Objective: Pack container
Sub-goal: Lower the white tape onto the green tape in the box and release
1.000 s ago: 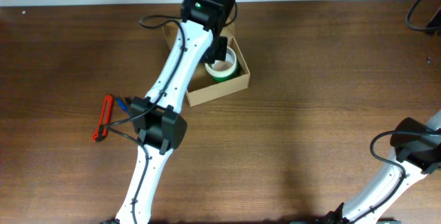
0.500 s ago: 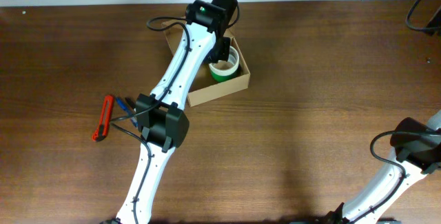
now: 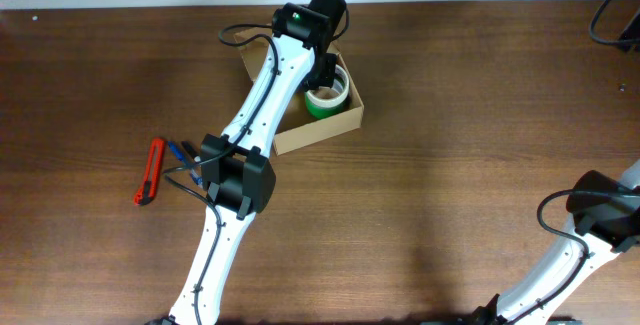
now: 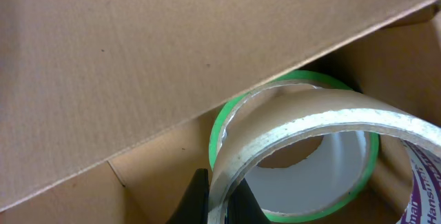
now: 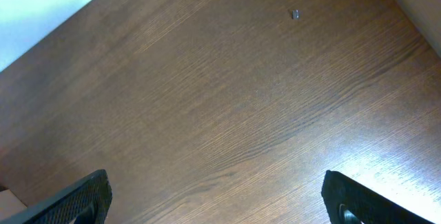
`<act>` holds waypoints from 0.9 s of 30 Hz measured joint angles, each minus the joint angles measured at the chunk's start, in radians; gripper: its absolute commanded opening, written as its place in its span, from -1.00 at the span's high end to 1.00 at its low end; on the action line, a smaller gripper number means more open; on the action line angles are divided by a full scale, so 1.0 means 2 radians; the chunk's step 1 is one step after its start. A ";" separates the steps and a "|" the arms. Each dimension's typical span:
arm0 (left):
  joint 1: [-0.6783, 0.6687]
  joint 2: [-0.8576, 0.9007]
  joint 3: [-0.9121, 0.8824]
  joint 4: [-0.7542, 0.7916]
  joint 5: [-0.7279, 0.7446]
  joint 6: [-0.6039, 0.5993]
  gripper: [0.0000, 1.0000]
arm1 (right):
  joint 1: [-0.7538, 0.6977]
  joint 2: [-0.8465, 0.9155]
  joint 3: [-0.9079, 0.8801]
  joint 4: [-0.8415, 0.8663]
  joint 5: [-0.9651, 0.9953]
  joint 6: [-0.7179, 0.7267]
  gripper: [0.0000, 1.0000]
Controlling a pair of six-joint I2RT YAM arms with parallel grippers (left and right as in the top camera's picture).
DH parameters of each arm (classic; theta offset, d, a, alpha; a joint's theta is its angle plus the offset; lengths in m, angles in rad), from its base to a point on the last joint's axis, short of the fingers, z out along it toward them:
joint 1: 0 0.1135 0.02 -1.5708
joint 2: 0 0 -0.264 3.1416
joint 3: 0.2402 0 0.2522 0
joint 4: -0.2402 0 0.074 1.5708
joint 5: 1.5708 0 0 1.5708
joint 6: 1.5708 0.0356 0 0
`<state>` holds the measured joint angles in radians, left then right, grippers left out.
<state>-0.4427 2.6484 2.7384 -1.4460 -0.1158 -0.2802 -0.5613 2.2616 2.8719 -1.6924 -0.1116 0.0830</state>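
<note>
The white tape roll (image 3: 343,89) in my fingers is over the green roll (image 3: 328,103), inside the container's sides. My left gripper will let go of it.
The tan cardboard container (image 3: 320,133) stands open at the back middle of the table, its flap lid (image 4: 138,65) filling the upper left wrist view. A green tape roll (image 3: 328,103) lies inside it, also in the left wrist view (image 4: 224,124). My left gripper (image 4: 219,203) is down inside the container, shut on the wall of a clear tape roll (image 4: 310,124) held over the green one. In the overhead view the left gripper (image 3: 320,73) sits over the box. My right gripper (image 5: 217,196) is open and empty over bare table; its arm (image 3: 600,210) is at the right edge.
A red utility knife (image 3: 149,172) and a blue pen (image 3: 183,152) lie on the table left of the left arm's elbow. A black cable (image 3: 612,25) lies at the back right corner. A small metal speck (image 5: 295,14) lies on the wood.
The left arm has shifted slightly to the right over the container, with the tape roll in its gripper. The right arm has not moved.
</note>
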 measured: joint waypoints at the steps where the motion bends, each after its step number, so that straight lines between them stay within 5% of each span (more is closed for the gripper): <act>1: 0.000 0.000 0.000 0.000 0.000 0.000 0.97 | 0.000 0.000 0.000 0.000 0.000 0.000 -0.98; 27: 0.003 0.000 -0.001 0.011 0.000 0.006 0.84 | 0.000 0.000 0.000 0.000 0.000 0.000 -0.98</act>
<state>-0.4362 2.6484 2.7373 -1.4239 -0.1162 -0.2684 -0.5613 2.2616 2.8719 -1.6924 -0.1116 0.0830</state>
